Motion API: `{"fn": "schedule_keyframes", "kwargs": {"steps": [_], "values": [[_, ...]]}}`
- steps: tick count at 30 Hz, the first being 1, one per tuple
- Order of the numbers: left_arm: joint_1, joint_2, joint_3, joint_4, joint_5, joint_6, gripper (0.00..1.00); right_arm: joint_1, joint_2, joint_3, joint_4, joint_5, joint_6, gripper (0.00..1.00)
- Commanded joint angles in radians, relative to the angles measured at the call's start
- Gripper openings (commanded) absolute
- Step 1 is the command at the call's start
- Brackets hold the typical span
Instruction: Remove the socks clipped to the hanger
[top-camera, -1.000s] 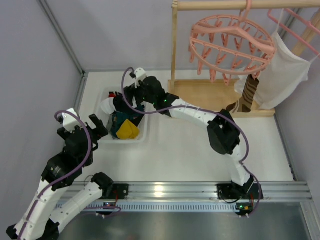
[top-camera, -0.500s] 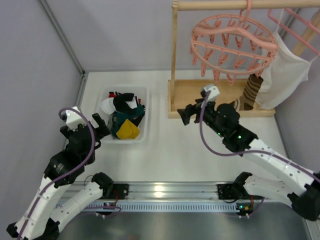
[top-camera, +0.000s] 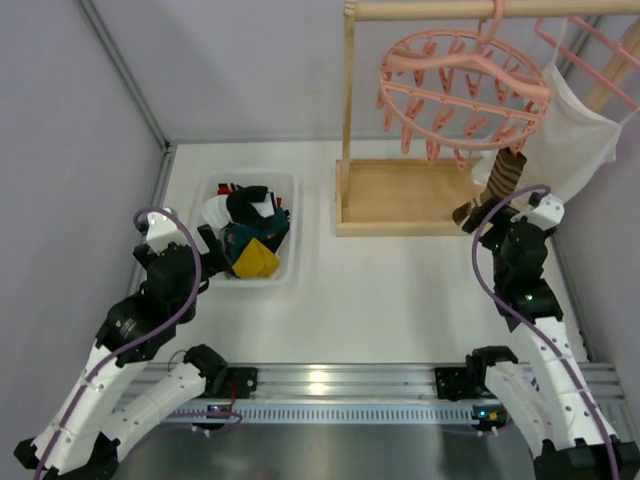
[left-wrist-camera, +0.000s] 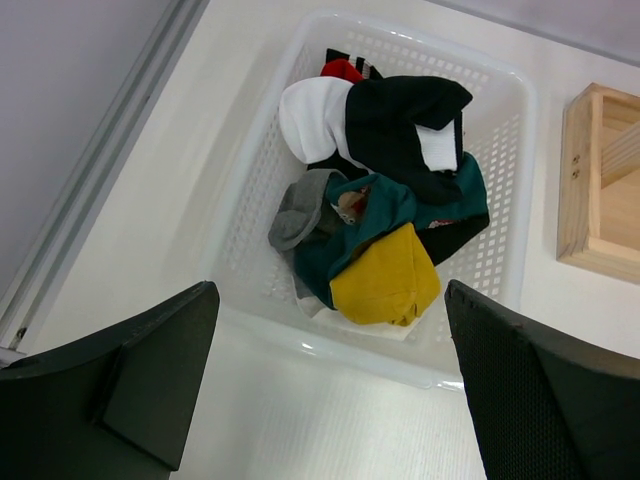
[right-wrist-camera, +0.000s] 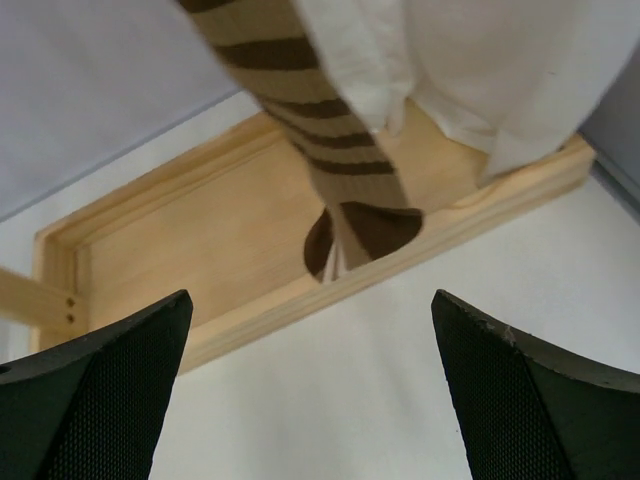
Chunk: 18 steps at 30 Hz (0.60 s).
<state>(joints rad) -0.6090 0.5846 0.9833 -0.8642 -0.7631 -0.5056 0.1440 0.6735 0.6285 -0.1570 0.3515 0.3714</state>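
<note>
I should grab the brown striped sock with my right gripper by its free dangling end (top-camera: 483, 203) (right-wrist-camera: 360, 216), which leaves its clip free. Then the sock can be removed from the hanger.
The round pink ring hanger (top-camera: 465, 80) hangs from the wooden rail at top right. One brown striped sock (top-camera: 503, 178) is clipped to its right side and dangles down to the wooden base; it also shows in the right wrist view (right-wrist-camera: 330, 150). My right gripper (top-camera: 492, 228) (right-wrist-camera: 310, 300) is open and empty, just in front of and below the sock's toe. Several socks (top-camera: 248, 235) (left-wrist-camera: 385, 230), teal, mustard, black, white and grey, lie in the white basket (top-camera: 296, 230) (left-wrist-camera: 500, 80). My left gripper (top-camera: 207, 258) (left-wrist-camera: 330, 290) is open and empty at the basket's near left edge.
A large white garment (top-camera: 570, 140) (right-wrist-camera: 480, 70) hangs on a plain pink hanger (top-camera: 590, 40) right beside the striped sock. The wooden stand's base tray (top-camera: 400, 195) (right-wrist-camera: 180, 230) lies under the ring. The stand's upright post (top-camera: 349, 90) rises at its left. Walls close both sides.
My right arm has swung from the basket across the table to the right and now sits under the striped sock. My left gripper has edged closer to the basket.
</note>
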Motion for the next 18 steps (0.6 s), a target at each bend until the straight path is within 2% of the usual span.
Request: {"fn": "schedule_keyframes", "kwargs": {"steps": [1,4,6,7,9,10,11,14,18], "values": [[0.006,-0.008,-0.011,0.059,0.03,0.019,0.98,-0.137,0.038,-0.015,0.034,0.03,0.154,0.99],[0.005,-0.009,-0.012,0.06,0.041,0.022,0.98,-0.231,0.073,-0.047,0.121,0.037,0.143,1.0],[0.006,-0.008,-0.014,0.067,0.057,0.029,0.98,-0.241,0.103,-0.058,0.146,0.037,0.112,0.99],[0.005,-0.006,-0.014,0.068,0.062,0.032,0.98,-0.248,0.11,-0.068,0.26,0.011,0.059,0.99],[0.006,-0.003,-0.015,0.073,0.076,0.036,0.98,-0.27,0.152,-0.102,0.361,-0.123,-0.003,0.99],[0.006,-0.002,-0.017,0.074,0.08,0.036,0.98,-0.274,0.173,-0.113,0.49,-0.176,-0.02,0.99],[0.005,-0.002,-0.015,0.074,0.088,0.041,0.98,-0.279,0.228,-0.122,0.531,-0.271,-0.04,0.99],[0.006,0.0,-0.017,0.079,0.096,0.045,0.98,-0.288,0.349,-0.108,0.632,-0.338,-0.092,0.97],[0.005,0.0,-0.02,0.08,0.11,0.05,0.98,-0.323,0.435,-0.137,0.758,-0.347,-0.101,0.96]]}}
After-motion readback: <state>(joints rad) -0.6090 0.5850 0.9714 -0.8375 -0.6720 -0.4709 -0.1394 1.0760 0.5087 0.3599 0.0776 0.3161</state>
